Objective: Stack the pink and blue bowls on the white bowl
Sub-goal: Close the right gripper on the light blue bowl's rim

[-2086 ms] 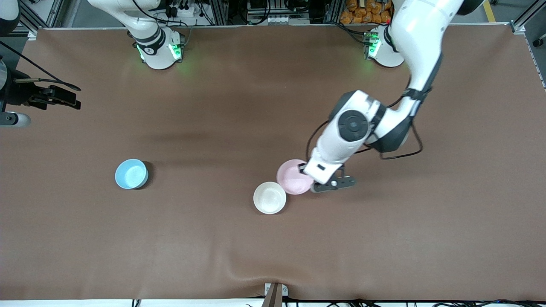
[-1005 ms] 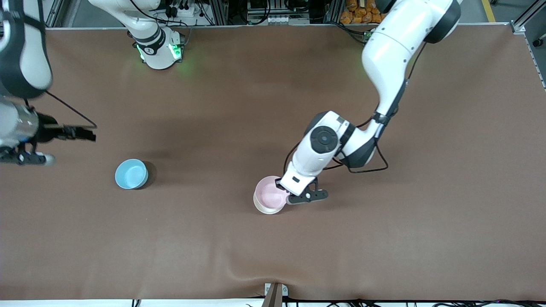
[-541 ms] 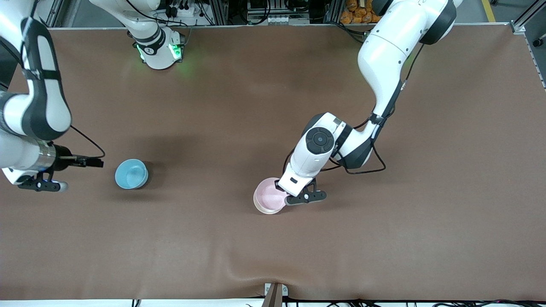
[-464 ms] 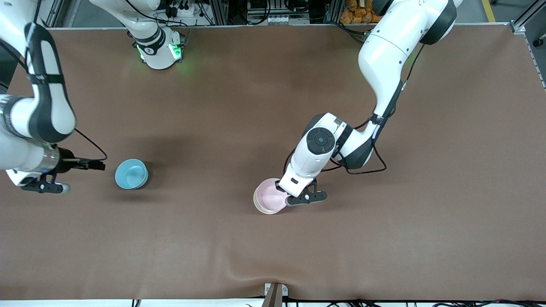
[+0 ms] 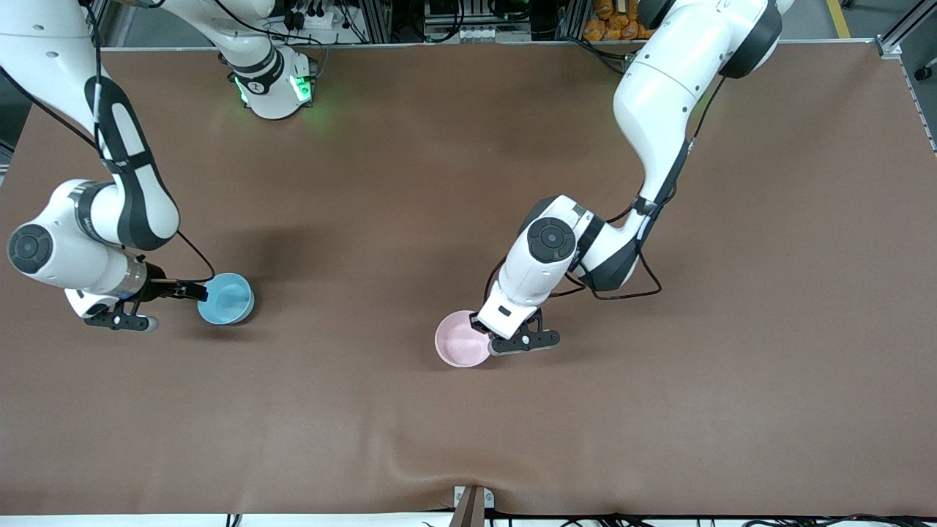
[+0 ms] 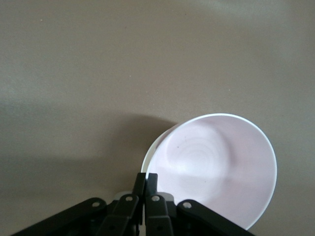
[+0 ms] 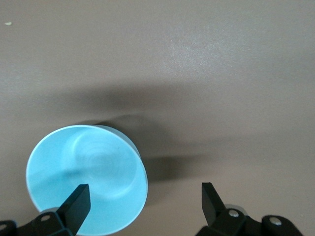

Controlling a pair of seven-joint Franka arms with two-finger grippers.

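Observation:
I will next grab the blue bowl by its rim (image 5: 200, 307) with my right gripper, and then I can stack the blue bowl on the pink bowl (image 5: 461, 348).
The pale pink bowl (image 5: 461, 348) sits nested in the white bowl, near the table's middle. In the front view the white bowl is hidden under it. In the left wrist view only a thin crescent of the white bowl's rim (image 6: 151, 156) shows beside the pink bowl (image 6: 216, 169). My left gripper (image 5: 489, 338) (image 6: 146, 178) is shut on the pink bowl's rim. The sky-blue bowl (image 5: 228, 298) (image 7: 86, 172) stands alone toward the right arm's end. My right gripper (image 5: 196, 293) (image 7: 144, 191) is open, low beside it, one finger over its inside and one outside its rim.
The brown table cover (image 5: 659, 410) carries nothing else. A small metal bracket (image 5: 472, 503) sits at the table edge nearest the front camera, by a crease in the cover. The arm bases (image 5: 274, 84) stand along the farthest edge.
My left gripper carried the pink bowl sideways over the white bowl and lowered it in. My right arm swung in from the table's end and came down to the blue bowl's rim.

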